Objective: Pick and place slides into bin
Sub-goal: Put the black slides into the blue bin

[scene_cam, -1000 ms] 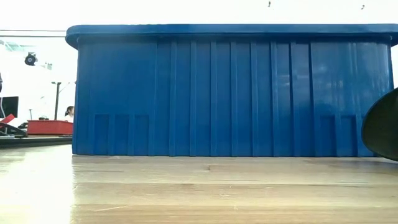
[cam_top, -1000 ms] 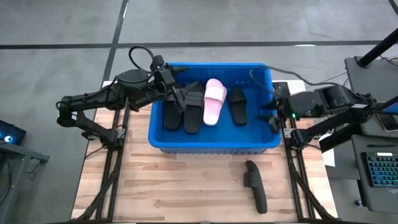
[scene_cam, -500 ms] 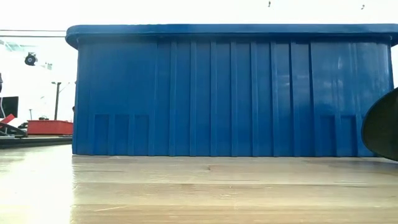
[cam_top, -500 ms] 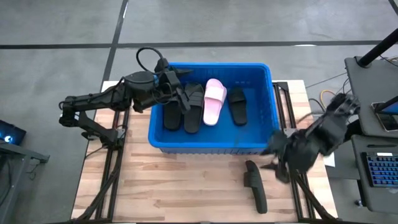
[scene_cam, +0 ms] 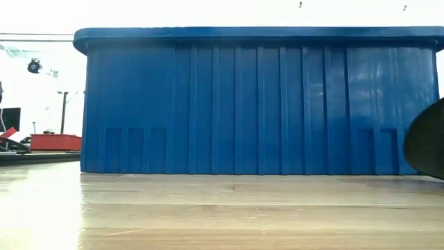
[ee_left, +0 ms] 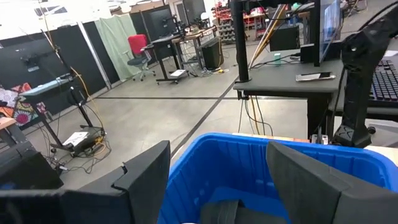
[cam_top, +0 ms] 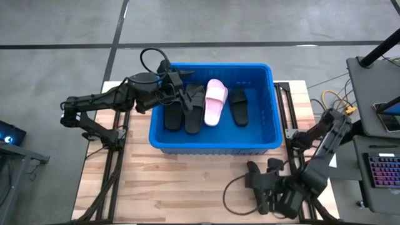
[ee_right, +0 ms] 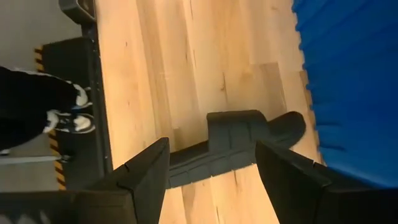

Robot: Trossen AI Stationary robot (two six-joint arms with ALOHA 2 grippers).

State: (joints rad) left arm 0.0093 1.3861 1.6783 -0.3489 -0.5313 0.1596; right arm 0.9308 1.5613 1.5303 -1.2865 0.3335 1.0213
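The last black slide needs to go into the blue bin [cam_top: 212,142], so my right gripper will grab that slide by its strap next.
The blue bin [cam_top: 212,142] stands on the wooden table and holds three black slides [cam_top: 195,114] and one pale pink slide [cam_top: 215,101], all lying flat on its floor. One more black slide [cam_top: 256,185] lies on its side on the table in front of the bin's right corner; it also shows in the right wrist view [ee_right: 236,146]. My right gripper [cam_top: 267,186] hangs open just above this slide, which lies ahead of the fingers [ee_right: 211,146]. My left gripper [cam_top: 185,94] is open and empty over the bin's far left part [ee_left: 217,149].
The bin's ribbed near wall [scene_cam: 257,104] fills the low view, with the loose slide's dark edge [scene_cam: 427,139] at the right. The right arm's own cable loops in the air [cam_top: 232,187] beside the loose slide. Bare table lies to the near left [cam_top: 156,187].
My right arm has swung from beside the bin's right wall toward the table's near edge and come down over the loose black slide, fingers pointing at it. My left gripper has shifted a little toward the right, over the bin. The slides have not moved.
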